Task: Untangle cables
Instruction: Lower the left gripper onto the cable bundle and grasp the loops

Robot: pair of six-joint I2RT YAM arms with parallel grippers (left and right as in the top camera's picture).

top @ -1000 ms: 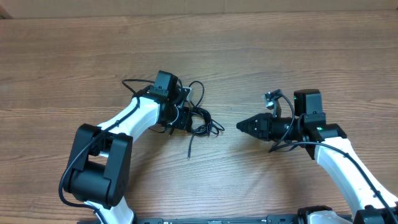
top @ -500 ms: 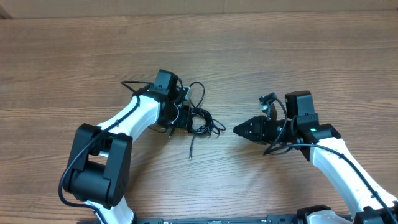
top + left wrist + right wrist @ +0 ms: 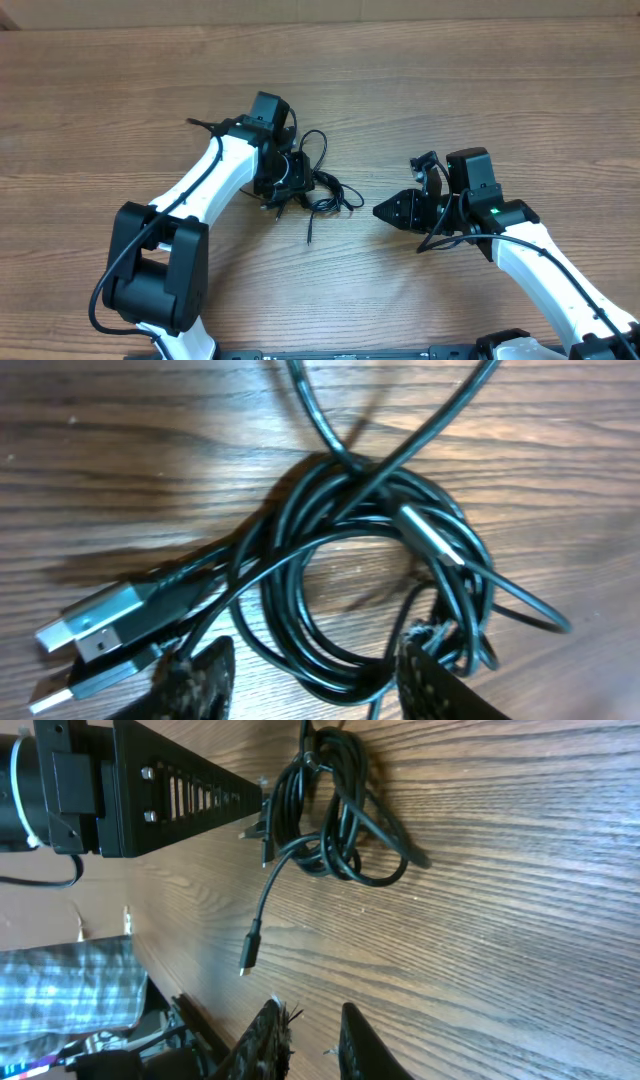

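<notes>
My left gripper should next grab the coil [image 3: 370, 560] by its wound parts, so the loose cable ends stay free for my right gripper and the cables can be untangled.
The cables [image 3: 326, 188] are thin black cords wound into a tangled coil on the wooden table. One loose end with a small plug [image 3: 309, 238] trails toward the near side. My left gripper [image 3: 284, 192] stands over the coil's left side. In the left wrist view the coil [image 3: 370, 560] fills the frame, two silver USB plugs [image 3: 95, 630] lie at its left, and my left gripper [image 3: 312, 650] is open with the coil's lower strands between the fingers. My right gripper [image 3: 379, 211] points at the coil from the right, a short way off; its fingers [image 3: 268, 1030] stand narrowly apart, with nothing between them.
The wooden table [image 3: 450, 90] stretches around the arms, with its far edge [image 3: 320, 22] at the top. In the right wrist view the left arm's black link [image 3: 150, 790] hangs over the coil [image 3: 325, 820], and the loose plug [image 3: 248, 956] lies nearest my right gripper [image 3: 312, 1020].
The left gripper's jaws have opened wider over the coil and its wrist has turned a little. The right gripper has slid left, closer to the cables.
</notes>
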